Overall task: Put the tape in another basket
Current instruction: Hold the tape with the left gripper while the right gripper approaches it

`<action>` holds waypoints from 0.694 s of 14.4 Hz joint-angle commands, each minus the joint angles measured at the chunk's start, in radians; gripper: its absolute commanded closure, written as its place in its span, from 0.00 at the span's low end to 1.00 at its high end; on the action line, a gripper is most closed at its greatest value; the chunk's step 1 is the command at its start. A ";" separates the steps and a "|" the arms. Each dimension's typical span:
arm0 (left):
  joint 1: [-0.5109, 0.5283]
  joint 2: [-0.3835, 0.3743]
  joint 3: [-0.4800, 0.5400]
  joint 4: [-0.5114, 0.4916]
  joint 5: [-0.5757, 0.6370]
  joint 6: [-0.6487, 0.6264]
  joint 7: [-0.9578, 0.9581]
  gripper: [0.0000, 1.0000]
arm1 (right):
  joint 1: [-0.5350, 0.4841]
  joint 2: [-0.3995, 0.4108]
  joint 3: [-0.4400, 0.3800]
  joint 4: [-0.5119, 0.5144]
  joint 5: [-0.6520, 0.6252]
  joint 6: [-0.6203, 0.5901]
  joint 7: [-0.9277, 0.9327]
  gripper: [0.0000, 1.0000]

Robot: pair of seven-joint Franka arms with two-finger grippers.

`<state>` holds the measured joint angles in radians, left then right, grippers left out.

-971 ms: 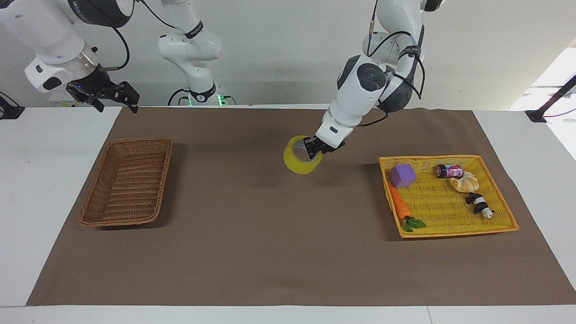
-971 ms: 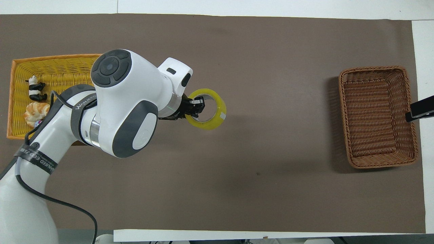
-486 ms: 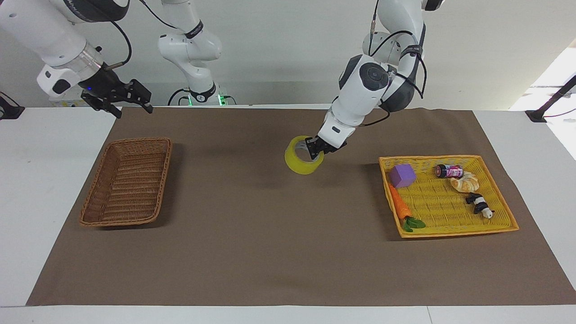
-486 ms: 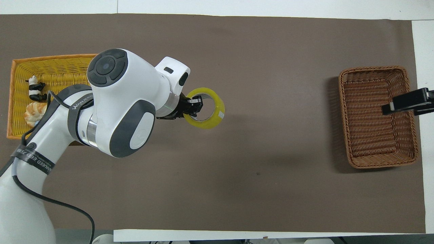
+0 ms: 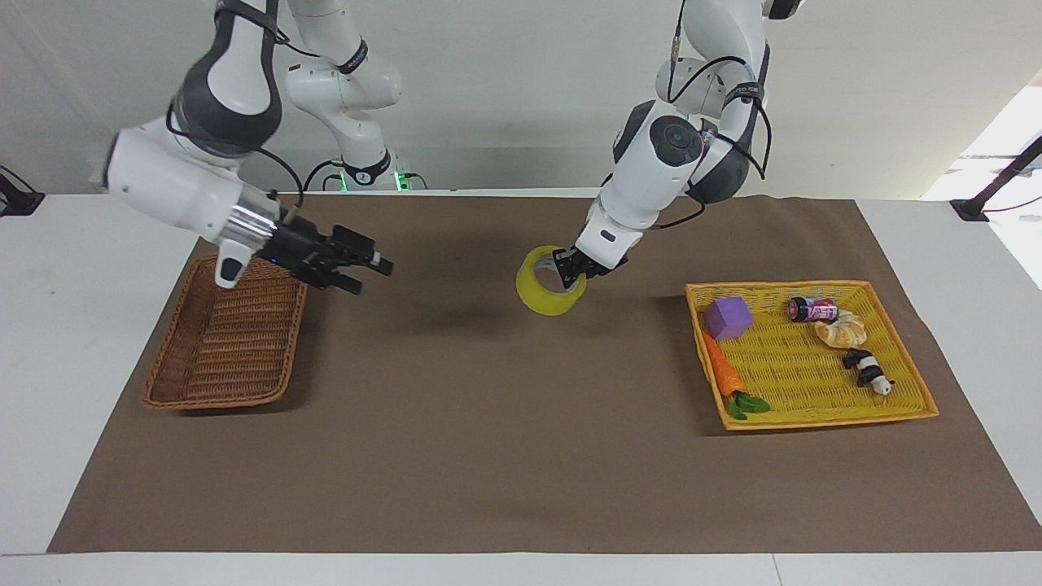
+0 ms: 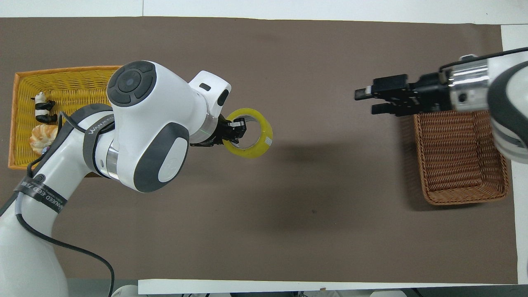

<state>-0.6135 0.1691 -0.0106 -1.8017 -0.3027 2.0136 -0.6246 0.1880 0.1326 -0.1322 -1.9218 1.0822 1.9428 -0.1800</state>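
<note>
My left gripper is already covering one side of the tape roll's ring, so next my right gripper should grab the roll by the bare rim on the opposite side.
The yellow tape roll hangs above the middle of the brown mat, with one finger inside its core. My left gripper is shut on its rim; both also show in the overhead view, the tape and the left gripper. The brown wicker basket lies empty toward the right arm's end of the table. My right gripper is open and empty, up over the mat beside the basket's corner, fingers pointing toward the tape.
A flat yellow tray-basket toward the left arm's end holds a purple block, a carrot, a small can, a croissant and a panda figure. The brown mat covers the table.
My right arm has swung from the table's edge across the wicker basket toward the middle, gripper open. My left gripper with the tape has barely moved.
</note>
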 commanded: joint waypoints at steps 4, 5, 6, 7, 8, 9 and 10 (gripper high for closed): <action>-0.009 -0.045 0.009 -0.039 -0.016 0.002 -0.007 0.98 | 0.194 0.045 0.003 -0.083 0.391 0.180 -0.150 0.00; -0.009 -0.045 0.012 -0.039 -0.016 0.002 -0.007 0.98 | 0.208 0.044 0.003 -0.100 0.424 0.186 -0.151 0.00; -0.009 -0.045 0.012 -0.039 -0.015 0.002 -0.007 0.98 | 0.218 0.039 0.003 -0.112 0.433 0.186 -0.160 0.00; -0.009 -0.045 0.012 -0.039 -0.016 0.002 -0.007 0.98 | 0.237 0.035 0.003 -0.129 0.435 0.188 -0.183 0.00; -0.009 -0.045 0.012 -0.039 -0.015 0.001 -0.013 0.98 | 0.252 0.028 0.003 -0.150 0.435 0.189 -0.194 0.00; -0.009 -0.045 0.012 -0.038 -0.015 -0.009 -0.015 0.98 | 0.254 0.025 0.003 -0.160 0.435 0.186 -0.193 0.00; -0.009 -0.045 0.012 -0.034 -0.015 -0.015 -0.015 0.98 | 0.254 0.019 0.003 -0.163 0.435 0.180 -0.193 0.00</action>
<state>-0.6135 0.1661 -0.0098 -1.8037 -0.3027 2.0086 -0.6278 0.4410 0.1897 -0.1281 -2.0380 1.4921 2.1233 -0.3386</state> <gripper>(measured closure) 0.784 0.000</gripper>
